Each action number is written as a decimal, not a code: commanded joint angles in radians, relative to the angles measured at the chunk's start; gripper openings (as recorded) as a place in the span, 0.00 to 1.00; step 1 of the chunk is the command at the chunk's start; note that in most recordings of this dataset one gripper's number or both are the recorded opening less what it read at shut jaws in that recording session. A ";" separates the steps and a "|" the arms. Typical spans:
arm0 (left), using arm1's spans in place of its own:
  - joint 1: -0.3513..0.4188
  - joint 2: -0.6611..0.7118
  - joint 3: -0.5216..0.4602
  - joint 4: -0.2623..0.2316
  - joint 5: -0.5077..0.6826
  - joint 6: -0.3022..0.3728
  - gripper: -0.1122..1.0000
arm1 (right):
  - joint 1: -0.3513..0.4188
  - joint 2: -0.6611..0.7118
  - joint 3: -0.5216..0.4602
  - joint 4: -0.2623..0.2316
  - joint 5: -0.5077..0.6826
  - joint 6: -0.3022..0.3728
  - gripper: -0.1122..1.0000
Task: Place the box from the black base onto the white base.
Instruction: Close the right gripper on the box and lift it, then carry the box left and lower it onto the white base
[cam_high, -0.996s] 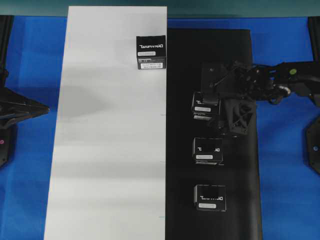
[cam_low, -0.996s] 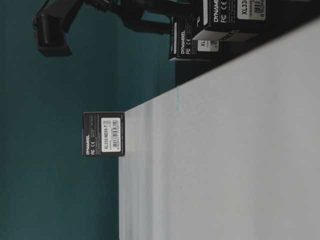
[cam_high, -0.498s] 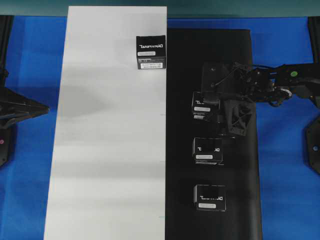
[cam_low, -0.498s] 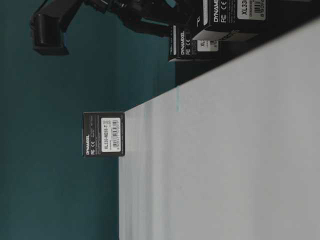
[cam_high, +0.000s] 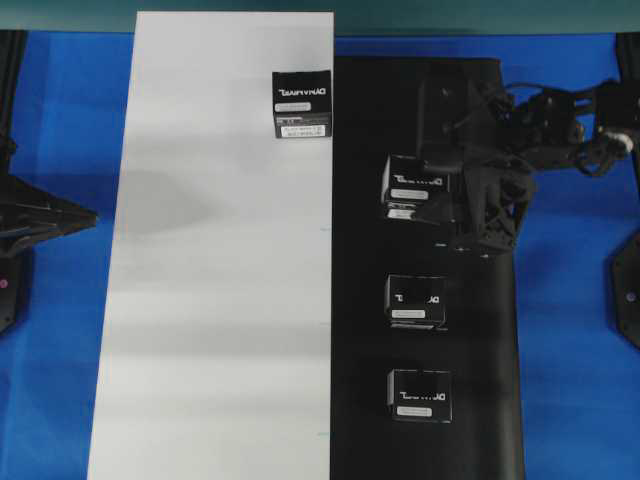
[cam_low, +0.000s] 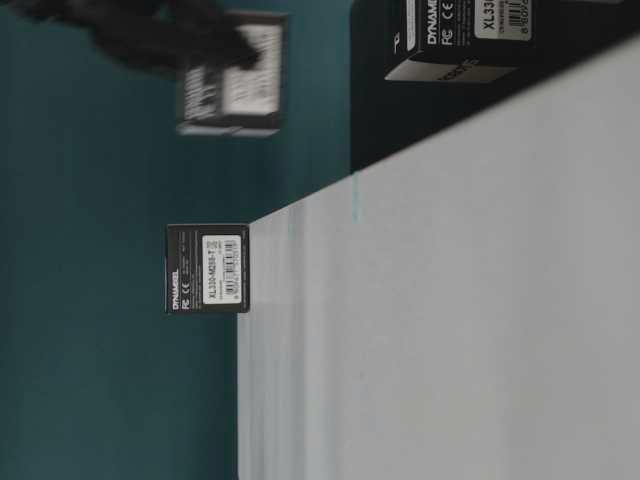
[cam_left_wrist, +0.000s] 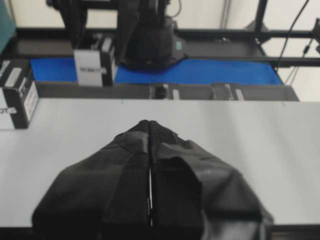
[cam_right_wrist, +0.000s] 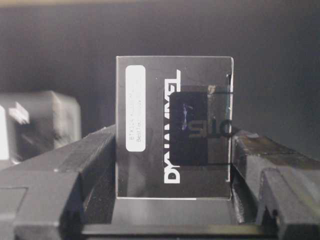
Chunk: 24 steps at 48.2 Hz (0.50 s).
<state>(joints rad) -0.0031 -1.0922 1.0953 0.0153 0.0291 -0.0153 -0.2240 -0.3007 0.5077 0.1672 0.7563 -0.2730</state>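
Note:
The box (cam_high: 405, 185) hangs over the black base, short of the white base: I will move it onto the white base before opening my right gripper.
My right gripper (cam_right_wrist: 174, 165) is shut on a black box (cam_right_wrist: 174, 127) with white "DYNAMIXEL" lettering and a white sticker. The overhead view shows this box (cam_high: 414, 188) over the black base (cam_high: 470, 400), with the right gripper (cam_high: 432, 192) around it. At table level the held box (cam_low: 232, 72) is blurred and hangs clear of the base. Another box (cam_high: 302, 104) stands on the white base (cam_high: 220, 300), near its far right edge. My left gripper (cam_left_wrist: 150, 126) is shut and empty, high up beside the white base (cam_left_wrist: 240, 150).
Two more boxes (cam_high: 415, 302) (cam_high: 420, 394) stand in a row on the black base, nearer the front. The left arm (cam_high: 40, 215) is high above the blue table (cam_high: 570, 380) left of the white base. A dark arm frame (cam_left_wrist: 150, 40) stands beyond the bases.
The right gripper has closed on the box and raised it off the black base, and the arm has drawn back a little. The left arm and the other boxes have not moved.

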 joint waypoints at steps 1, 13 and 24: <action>-0.002 0.005 -0.026 0.003 -0.006 -0.002 0.05 | 0.020 0.023 -0.081 0.005 0.034 0.000 0.62; -0.002 0.002 -0.026 0.003 -0.006 -0.002 0.05 | 0.074 0.152 -0.253 0.005 0.049 0.008 0.62; -0.003 -0.003 -0.028 0.003 -0.006 -0.002 0.05 | 0.091 0.249 -0.359 0.002 0.052 0.081 0.62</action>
<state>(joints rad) -0.0046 -1.0999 1.0937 0.0169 0.0291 -0.0153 -0.1411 -0.0798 0.1795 0.1672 0.8115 -0.2025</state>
